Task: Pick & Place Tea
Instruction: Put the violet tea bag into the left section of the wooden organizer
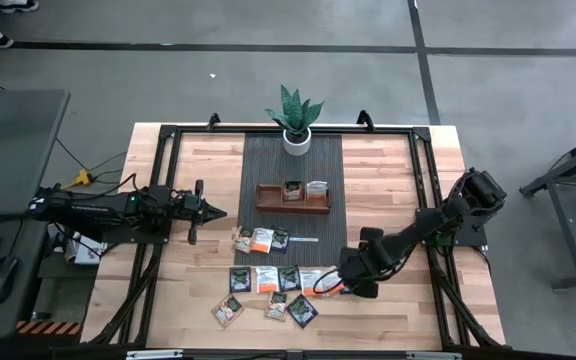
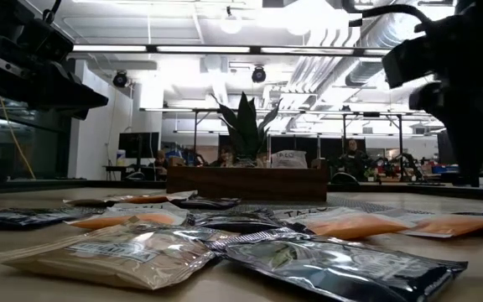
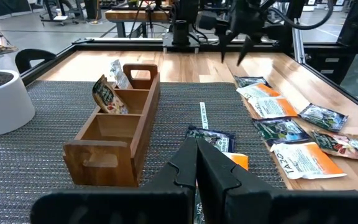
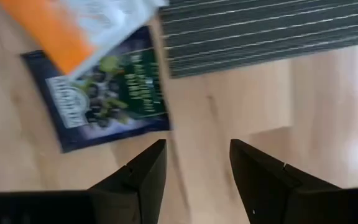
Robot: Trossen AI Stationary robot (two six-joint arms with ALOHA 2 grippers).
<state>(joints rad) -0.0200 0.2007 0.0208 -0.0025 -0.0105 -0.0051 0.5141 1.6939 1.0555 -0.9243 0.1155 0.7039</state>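
My right gripper picks up the blackcurrant tea's packet by the green-printed end (image 4: 140,87) next. The tea goes in the wooden tray.
Several tea packets (image 1: 265,279) lie flat on the wood near the table's near edge, and three more (image 1: 260,240) lie at the near end of the dark mat (image 1: 292,165). Two packets (image 1: 304,190) stand in the wooden tray (image 1: 293,208). My right gripper (image 1: 328,285) is open and low over bare wood, just right of the near row; its wrist view shows a dark blue packet (image 4: 104,102) and an orange-and-white one (image 4: 86,25) ahead of the fingers (image 4: 148,171). My left gripper (image 1: 214,212) is shut and waits left of the mat, pointing right.
A potted plant (image 1: 296,122) stands at the mat's far end, behind the tray (image 3: 114,137). Black frame rails (image 1: 423,180) run along the table's sides. Bare wood lies right of the mat (image 1: 378,190) and in front of the left arm (image 1: 183,280).
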